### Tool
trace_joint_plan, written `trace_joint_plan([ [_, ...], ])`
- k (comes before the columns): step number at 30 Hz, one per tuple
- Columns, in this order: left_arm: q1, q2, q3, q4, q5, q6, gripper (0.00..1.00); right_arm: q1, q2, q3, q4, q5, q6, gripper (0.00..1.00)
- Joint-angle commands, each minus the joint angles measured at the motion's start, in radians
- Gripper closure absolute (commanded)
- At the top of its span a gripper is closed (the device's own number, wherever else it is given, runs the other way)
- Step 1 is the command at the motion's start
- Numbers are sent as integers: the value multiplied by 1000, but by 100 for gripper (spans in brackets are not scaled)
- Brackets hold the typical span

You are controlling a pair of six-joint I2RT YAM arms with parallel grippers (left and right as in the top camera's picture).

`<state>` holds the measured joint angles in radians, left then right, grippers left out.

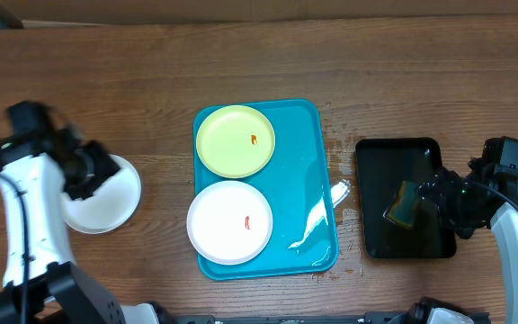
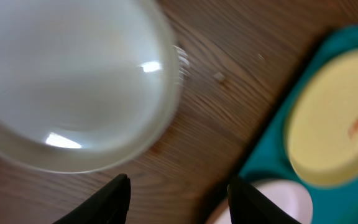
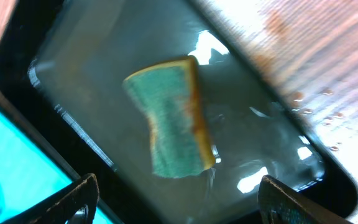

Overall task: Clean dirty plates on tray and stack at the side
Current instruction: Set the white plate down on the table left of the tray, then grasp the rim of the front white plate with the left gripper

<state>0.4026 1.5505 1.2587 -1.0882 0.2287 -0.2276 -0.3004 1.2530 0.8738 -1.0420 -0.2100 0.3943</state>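
Observation:
I should pick up the tray's white plate with my left gripper next, by its rim facing the second white plate. The smeared side of the tray's white plate then stays open for cleaning.
The turquoise tray holds a pale yellow-green plate at the back and a white plate at the front, each with a small red-orange smear. A second white plate lies on the table left of the tray, partly under my left arm. My left gripper is open and empty above that plate. My right gripper is open above a green-and-yellow sponge lying in the wet black tray.
Water is spilled on the tray's right part and on the table beside it. The black tray stands right of the turquoise tray. Wooden tabletop extends behind both.

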Motion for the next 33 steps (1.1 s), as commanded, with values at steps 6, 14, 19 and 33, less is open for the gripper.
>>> trace_joint_plan([
  [6,-422,-8,-43,-61,-45,95,46,-3,-5,18,2,-207,-167,17],
  [14,-506,-8,-168,-60,-111,-36,46,-3,-5,18,-20,-206,-167,17],
  [19,-508,-8,-293,29,-114,-35,50,-3,-5,18,-15,-206,-167,17],
  [33,-538,-8,-441,239,-23,-56,96,-3,-5,18,-12,-203,-166,16],
])
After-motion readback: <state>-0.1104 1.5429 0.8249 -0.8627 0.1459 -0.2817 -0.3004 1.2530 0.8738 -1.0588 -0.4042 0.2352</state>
